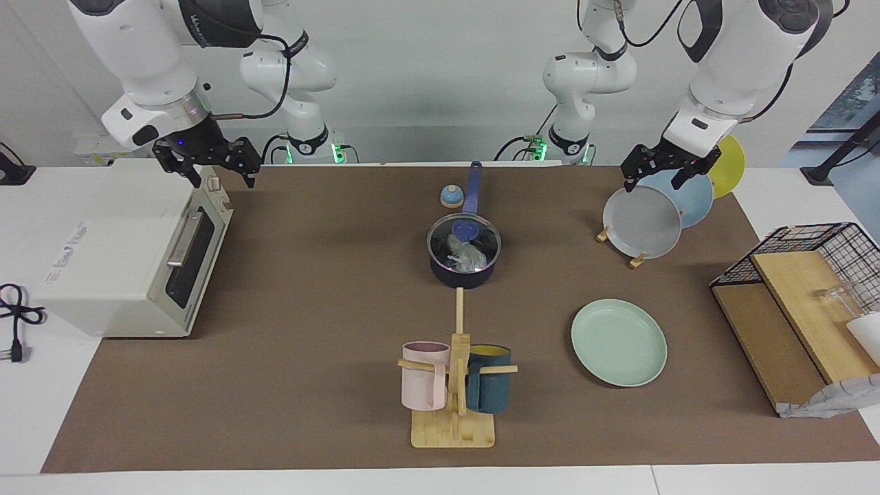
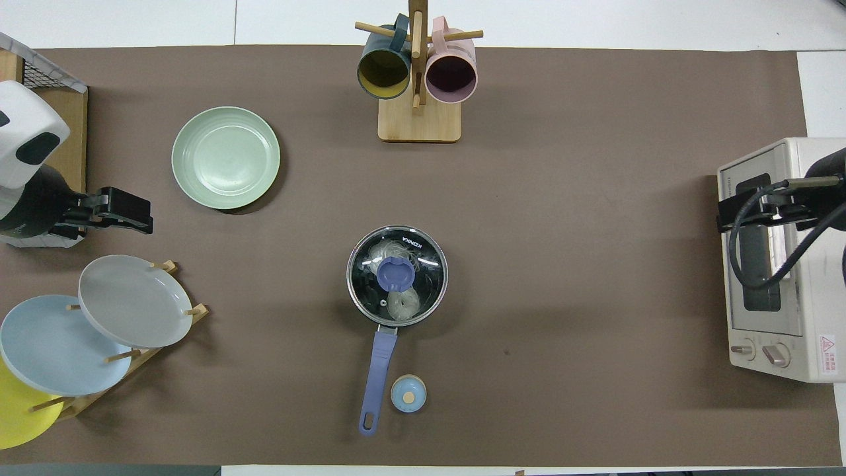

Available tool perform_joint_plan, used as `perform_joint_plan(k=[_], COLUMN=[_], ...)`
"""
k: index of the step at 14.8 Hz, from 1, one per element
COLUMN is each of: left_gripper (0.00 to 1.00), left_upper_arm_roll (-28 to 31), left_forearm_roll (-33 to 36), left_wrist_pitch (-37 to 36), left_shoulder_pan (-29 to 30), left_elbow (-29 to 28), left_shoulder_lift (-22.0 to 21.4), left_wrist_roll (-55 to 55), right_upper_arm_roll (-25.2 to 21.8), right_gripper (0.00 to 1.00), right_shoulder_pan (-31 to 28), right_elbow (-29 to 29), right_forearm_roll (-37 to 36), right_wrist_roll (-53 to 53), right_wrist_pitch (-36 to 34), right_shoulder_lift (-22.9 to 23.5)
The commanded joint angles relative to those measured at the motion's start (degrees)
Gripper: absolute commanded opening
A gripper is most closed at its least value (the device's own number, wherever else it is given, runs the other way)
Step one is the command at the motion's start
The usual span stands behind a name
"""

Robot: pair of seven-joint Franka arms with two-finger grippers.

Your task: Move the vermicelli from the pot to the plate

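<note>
My right gripper should next take hold of the glass lid by its blue knob (image 2: 395,272), so that it can uncover the vermicelli in the pot (image 2: 402,304).
The navy pot (image 1: 462,273) stands mid-table with its long blue handle (image 2: 378,377) pointing toward the robots. A glass lid with a blue knob (image 2: 395,272) sits on it. The whitish vermicelli (image 1: 466,254) shows through the lid, also in the overhead view (image 2: 403,304). The mint-green plate (image 1: 619,342) lies bare, farther from the robots than the pot and toward the left arm's end (image 2: 226,157). My left gripper (image 1: 653,184) hangs open and empty over the plate rack (image 2: 109,211). My right gripper (image 1: 224,180) hangs open and empty over the toaster oven (image 2: 753,208).
A white toaster oven (image 1: 130,254) stands at the right arm's end. A rack holds grey (image 1: 643,221), light blue and yellow plates. A wooden mug tree (image 1: 454,385) carries a pink and a dark blue mug. A small blue round object (image 1: 451,196) lies beside the pot handle. A wire-and-wood shelf (image 1: 804,309) stands at the left arm's end.
</note>
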Motion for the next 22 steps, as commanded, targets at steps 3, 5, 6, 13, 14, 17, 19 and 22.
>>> perform_joint_plan(k=[3,5,6,13,14,17,19,22], left_gripper=[1.0,1.0,1.0,1.0,1.0,1.0,1.0,1.0], left_upper_arm_roll=[-0.4,-0.4,-0.4,-0.4,-0.4,-0.4,-0.4,-0.4], left_forearm_roll=[1.1,1.1,1.1,1.1,1.1,1.1,1.1,1.1], left_wrist_pitch=[0.3,0.3,0.3,0.3,0.3,0.3,0.3,0.3], left_shoulder_pan=[0.6,0.6,0.6,0.6,0.6,0.6,0.6,0.6], left_elbow=[-1.3,-1.3,-1.3,-1.3,-1.3,-1.3,-1.3,-1.4], left_shoulder_lift=[-1.4,-1.4,-1.4,-1.4,-1.4,-1.4,-1.4,-1.4], left_wrist_roll=[0.1,0.1,0.1,0.1,0.1,0.1,0.1,0.0], right_upper_arm_roll=[0.5,0.7,0.8,1.1,1.0,1.0,1.1,1.1], right_gripper=[1.0,1.0,1.0,1.0,1.0,1.0,1.0,1.0], right_shoulder_pan=[-0.2,-0.2,-0.1,5.2,7.6,14.2,17.8,24.7], right_elbow=[-0.2,-0.4,-0.7,-2.4,-2.1,2.2,7.5,14.6], right_forearm_roll=[0.1,0.0,0.0,0.4,0.5,4.3,4.6,4.0], right_wrist_roll=[-1.1,-1.0,-1.1,-0.4,1.5,12.7,17.3,25.5], right_wrist_pitch=[0.3,0.4,0.5,0.0,0.1,0.6,0.5,0.7], right_shoulder_lift=[-0.7,-0.7,-0.9,-1.3,-0.7,3.6,8.9,16.2])
